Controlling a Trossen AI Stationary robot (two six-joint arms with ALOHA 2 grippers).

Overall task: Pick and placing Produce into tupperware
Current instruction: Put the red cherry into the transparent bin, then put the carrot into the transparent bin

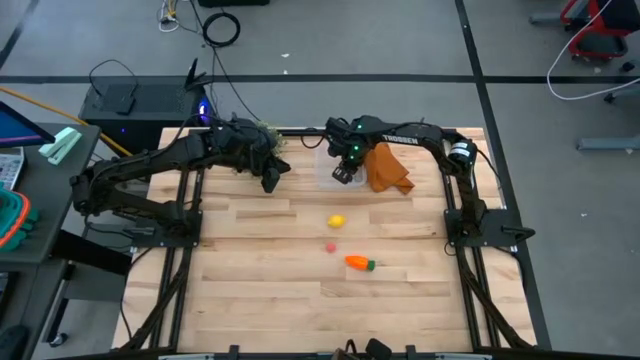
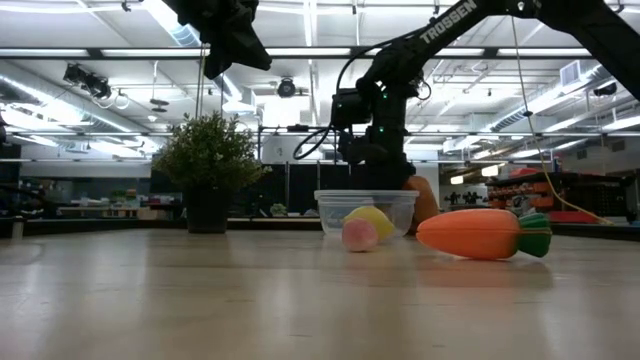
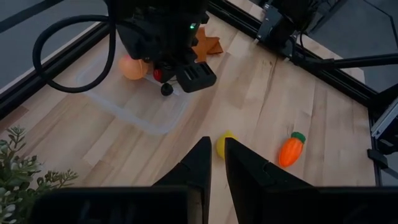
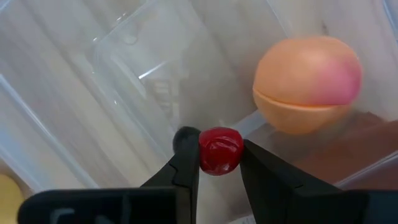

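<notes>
My right gripper should release the small red fruit [image 4: 219, 150] hanging inside the clear tupperware's sides: it would stay in.
The clear tupperware [image 1: 330, 165] stands at the table's far middle, with a peach-coloured fruit [image 4: 308, 84] lying inside it. My right gripper [image 4: 217, 163] hangs over the box, shut on a small red fruit [image 4: 219, 150]. The yellow lemon [image 1: 336, 221], a pink fruit [image 1: 330, 247] and the orange carrot [image 1: 360, 263] lie on the table nearer the front. My left gripper [image 1: 270, 182] is empty, held high left of the box, with its fingers close together [image 3: 214, 163]. My right gripper pinches the small red fruit's two opposite sides [image 4: 205, 152] between its two fingertips. The fingers point down from above into the tupperware [image 4: 143, 81]. The fruit is lifted clear of the box's floor, beside the peach-coloured fruit.
A bushy green plant [image 1: 262, 135] stands at the far edge behind my left gripper. A crumpled orange cloth [image 1: 387, 170] lies right of the tupperware. Bare wood lies around the lemon, pink fruit and carrot.
</notes>
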